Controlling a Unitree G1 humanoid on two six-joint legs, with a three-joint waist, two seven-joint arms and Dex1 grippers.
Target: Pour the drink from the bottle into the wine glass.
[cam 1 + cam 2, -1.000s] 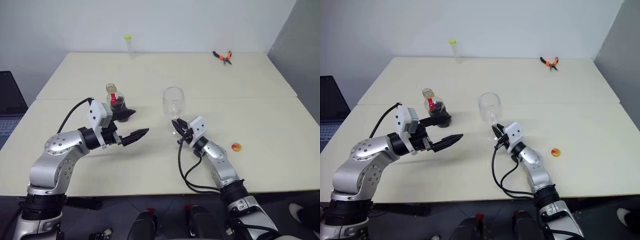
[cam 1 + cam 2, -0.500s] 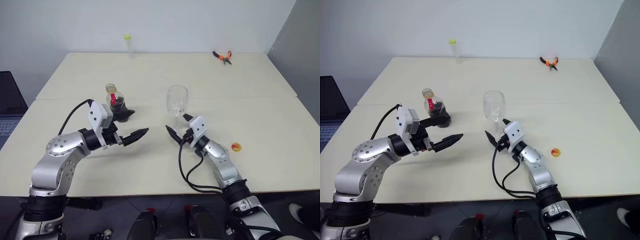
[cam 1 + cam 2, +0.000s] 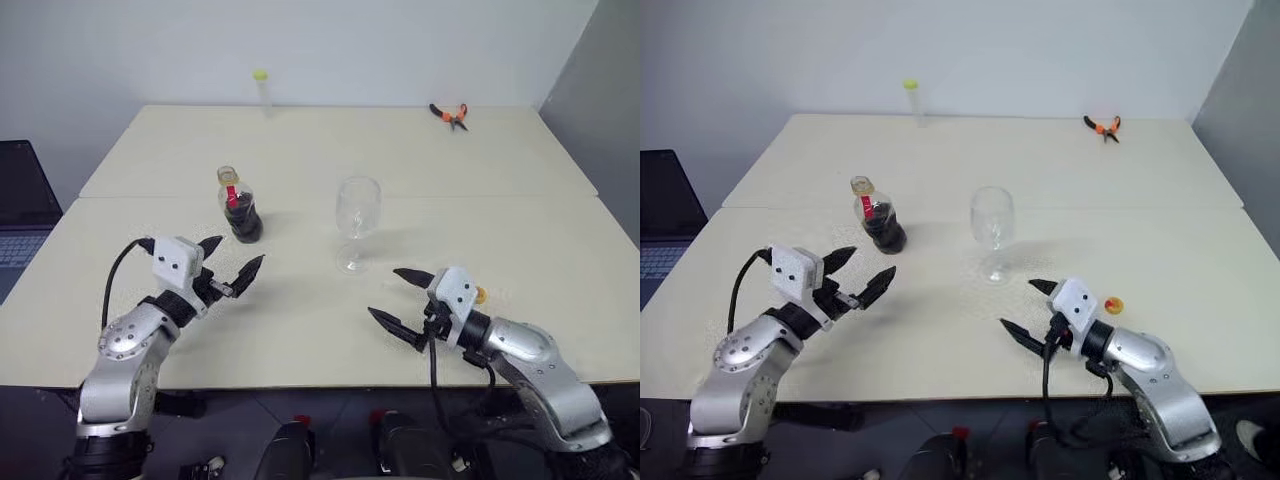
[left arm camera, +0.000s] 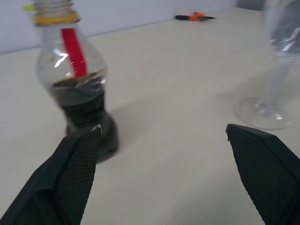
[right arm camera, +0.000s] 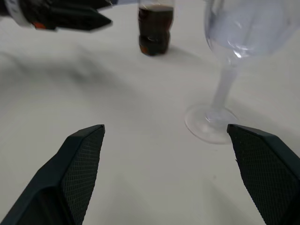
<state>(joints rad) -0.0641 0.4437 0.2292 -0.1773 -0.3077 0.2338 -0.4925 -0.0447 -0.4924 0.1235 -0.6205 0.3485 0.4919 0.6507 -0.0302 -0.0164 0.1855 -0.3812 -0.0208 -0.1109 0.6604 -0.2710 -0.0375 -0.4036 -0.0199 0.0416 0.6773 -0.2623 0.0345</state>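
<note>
I should reach the bottle with my left gripper and grab its narrow waist (image 3: 241,212) just below the bottle's clear shoulder, because the shoulder bulges out round and sloping.
The bottle (image 3: 240,210) stands upright left of the table's middle, with a yellow neck ring, a red label strip and the dark brown drink (image 4: 83,96) in its lower part. To its right stands the wine glass (image 3: 357,220), upright on its foot with a clear bowl. My left gripper (image 3: 238,252) is open, level and pointing at the bottle from a short way in front of it, touching nothing. Near the front edge, my right gripper (image 3: 383,292) is open and empty, clear of the glass's foot (image 5: 209,123).
A small yellow-orange round cap-like piece (image 3: 1112,305) lies just right of my right gripper. At the far edge stand a thin clear tube with a yellow-green cap (image 3: 260,85) and orange-handled pliers (image 3: 447,113). A laptop (image 3: 20,200) sits off the left side.
My right gripper opened, let go of the glass stem and drew back toward the near edge. The glass now stands alone. My left gripper sank and moved left, to just in front of the bottle.
</note>
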